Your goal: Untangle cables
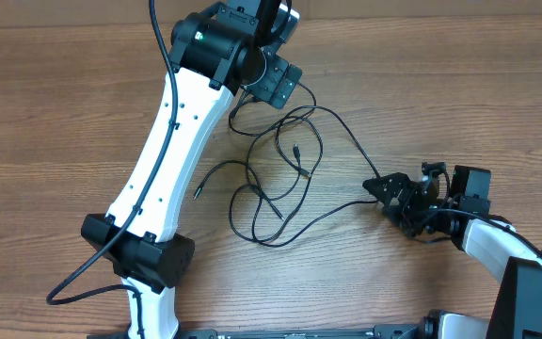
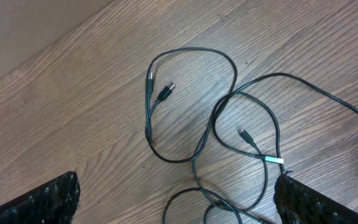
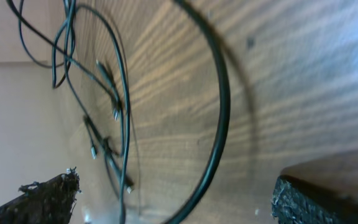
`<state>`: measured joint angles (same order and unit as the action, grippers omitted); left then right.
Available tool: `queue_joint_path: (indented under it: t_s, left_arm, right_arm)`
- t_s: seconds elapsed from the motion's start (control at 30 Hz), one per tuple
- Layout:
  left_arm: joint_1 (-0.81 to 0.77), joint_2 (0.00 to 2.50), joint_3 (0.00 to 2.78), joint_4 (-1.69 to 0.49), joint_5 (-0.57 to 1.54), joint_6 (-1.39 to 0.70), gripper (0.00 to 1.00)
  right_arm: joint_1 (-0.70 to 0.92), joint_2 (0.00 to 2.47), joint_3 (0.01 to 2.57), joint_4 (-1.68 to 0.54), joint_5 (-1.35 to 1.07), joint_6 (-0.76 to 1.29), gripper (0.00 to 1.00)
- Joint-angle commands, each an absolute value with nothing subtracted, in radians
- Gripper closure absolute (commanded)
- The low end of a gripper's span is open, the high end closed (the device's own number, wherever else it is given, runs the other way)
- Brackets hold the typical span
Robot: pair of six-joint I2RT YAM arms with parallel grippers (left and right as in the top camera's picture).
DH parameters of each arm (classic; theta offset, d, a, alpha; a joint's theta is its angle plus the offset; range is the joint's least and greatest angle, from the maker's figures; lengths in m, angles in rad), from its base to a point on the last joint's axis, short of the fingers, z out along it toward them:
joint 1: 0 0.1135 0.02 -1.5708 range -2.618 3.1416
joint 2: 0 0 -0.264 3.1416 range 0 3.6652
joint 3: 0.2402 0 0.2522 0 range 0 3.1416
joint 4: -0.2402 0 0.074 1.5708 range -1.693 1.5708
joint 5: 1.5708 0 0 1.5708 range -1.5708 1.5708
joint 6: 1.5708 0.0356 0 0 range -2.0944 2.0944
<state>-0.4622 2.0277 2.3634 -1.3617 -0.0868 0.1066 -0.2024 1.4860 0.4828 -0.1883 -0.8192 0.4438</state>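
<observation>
My right gripper is to grab the single cable next at its outer (image 3: 221, 126) bend, which is free of the crossings, to pull the cable's plug ends free.
The cables (image 1: 304, 172) lie as loose, overlapping black loops in the middle of the wooden table, with small plug ends showing. My left gripper (image 1: 269, 89) hangs over their far end, open. In the left wrist view the cables (image 2: 232, 94) cross beneath it, and the left gripper (image 2: 179, 205) holds nothing. My right gripper (image 1: 384, 196) sits low at the cables' right end, open. In the right wrist view one strand (image 3: 222, 106) curves across the gap of the right gripper (image 3: 179, 199) without being pinched.
The left arm's white link (image 1: 172, 141) slants from its base at the front left across to the back centre. A thicker black arm cable (image 1: 83, 273) loops beside that base. The wooden table (image 1: 55, 113) spreads to all sides.
</observation>
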Motion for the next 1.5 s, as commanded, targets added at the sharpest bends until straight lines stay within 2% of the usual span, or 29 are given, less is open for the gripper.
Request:
queue_joint_path:
  t_s: [0.0,0.2,0.53,0.7,0.9,0.97,1.03,1.07,1.13,1.17,1.23,1.47]
  left_arm:
    - [-0.457,2.034,2.378,-1.360,-0.078,0.111,0.00]
    - [-0.457,2.034,2.378,-1.361,-0.078,0.111,0.00]
    - [-0.457,2.034,2.378,-1.361,-0.078,0.111,0.00]
    - [-0.457,2.034,2.378,-1.361,-0.078,0.111,0.00]
    - [-0.457,2.034,2.378,-1.360,-0.078,0.111,0.01]
    - [-0.457,2.034,2.378,-1.361,-0.078,0.111,0.00]
    - [-0.457,2.034,2.378,-1.361,-0.078,0.111,0.00]
    - [-0.457,2.034,2.378,-1.361,-0.078,0.111,0.00]
    - [-0.457,2.034,2.378,-1.361,-0.078,0.111,0.00]
    - [-0.457,2.034,2.378,-1.361,-0.078,0.111,0.00]
    - [-0.457,2.034,2.378,-1.361,-0.078,0.111,0.01]
    - [-0.457,2.034,2.378,-1.361,-0.078,0.111,0.00]
  right_arm:
    - [-0.202,1.483,0.485,-0.241,-0.902,0.437,0.00]
    - [-0.202,1.483,0.485,-0.266,-0.954,0.454,0.00]
    - [-0.157,1.483,0.485,-0.250,-0.997,0.594,0.01]
    - [-0.077,1.483,0.485,-0.173,-0.959,0.673,0.11]
    - [0.052,1.483,0.485,-0.112,-0.719,0.886,0.20]
    - [0.086,1.483,0.485,-0.112,-0.649,0.935,0.25]
    - [0.119,1.483,0.485,-0.104,-0.606,0.955,0.39]
    - [0.128,1.483,0.485,-0.098,-0.604,0.965,0.46]
    - [0.134,1.483,0.485,-0.091,-0.614,1.000,0.73]
    - [0.136,1.483,0.485,-0.084,-0.622,1.003,0.83]
    - [0.136,1.483,0.485,-0.067,-0.639,1.003,0.96]
    - [0.136,1.481,0.486,-0.063,-0.636,1.002,0.96]
